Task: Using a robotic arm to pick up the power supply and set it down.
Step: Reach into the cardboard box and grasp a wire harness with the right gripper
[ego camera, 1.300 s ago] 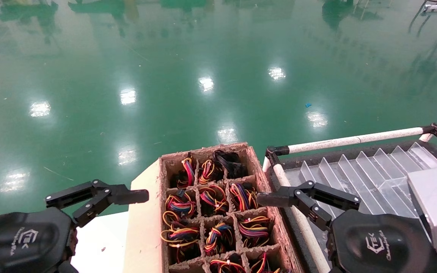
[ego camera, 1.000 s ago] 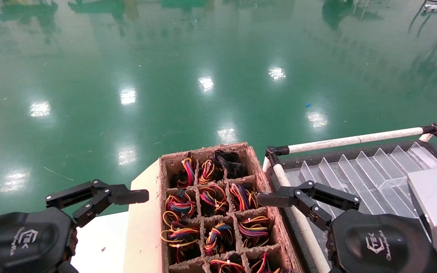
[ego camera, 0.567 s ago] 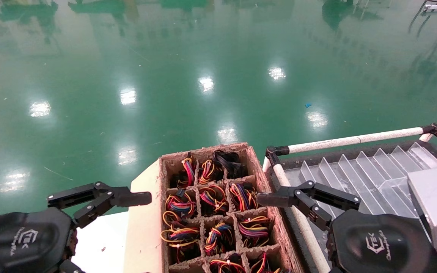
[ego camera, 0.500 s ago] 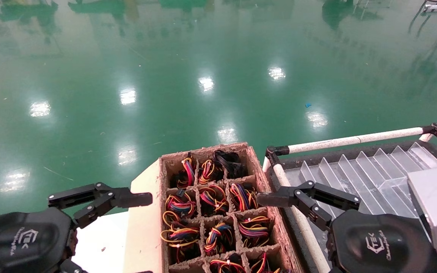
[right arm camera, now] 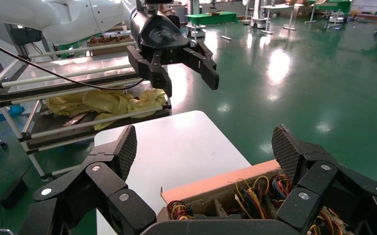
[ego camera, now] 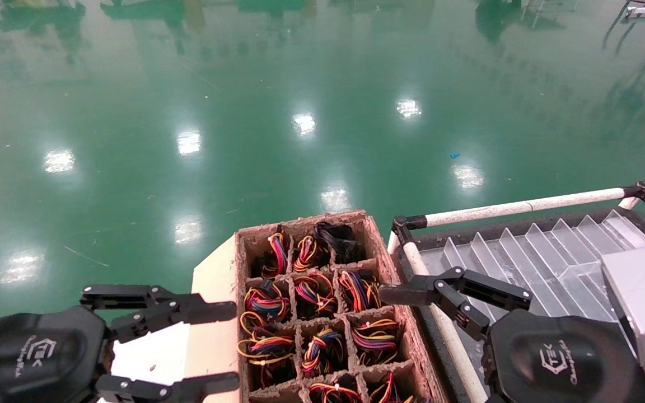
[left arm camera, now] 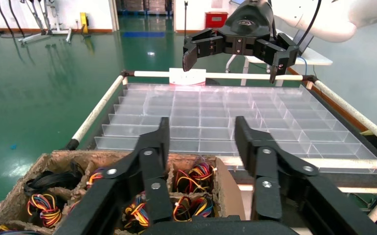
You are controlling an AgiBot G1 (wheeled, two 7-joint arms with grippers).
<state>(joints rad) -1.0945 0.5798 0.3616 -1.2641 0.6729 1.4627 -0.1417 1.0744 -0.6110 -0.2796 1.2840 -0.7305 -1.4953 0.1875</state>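
Note:
The power supply will go in the clear plastic divider tray (ego camera: 535,258), so my right gripper will next grip the power supply by its wire bundle.
Several power supplies sit in the cells of a brown pulp tray (ego camera: 300,219); only their red, yellow, orange and black wire bundles (ego camera: 265,303) show. My left gripper (ego camera: 230,347) is partly open at the tray's left edge, its fingers level with the near cells. From the left wrist, the left gripper (left arm camera: 202,132) frames two wire-filled cells (left arm camera: 192,177). My right gripper (right arm camera: 206,147) hangs open at the tray's right edge, with one finger (ego camera: 406,293) showing in the head view. Neither gripper holds anything.
A tan cardboard flap folds out from the tray's left rim, over the white table (ego camera: 149,347). A clear plastic divider tray (ego camera: 524,252) on a white-railed cart (ego camera: 524,207) stands to the right. Green floor lies beyond.
My left gripper has begun to close, and its second finger has come into the head view. The right arm has not moved.

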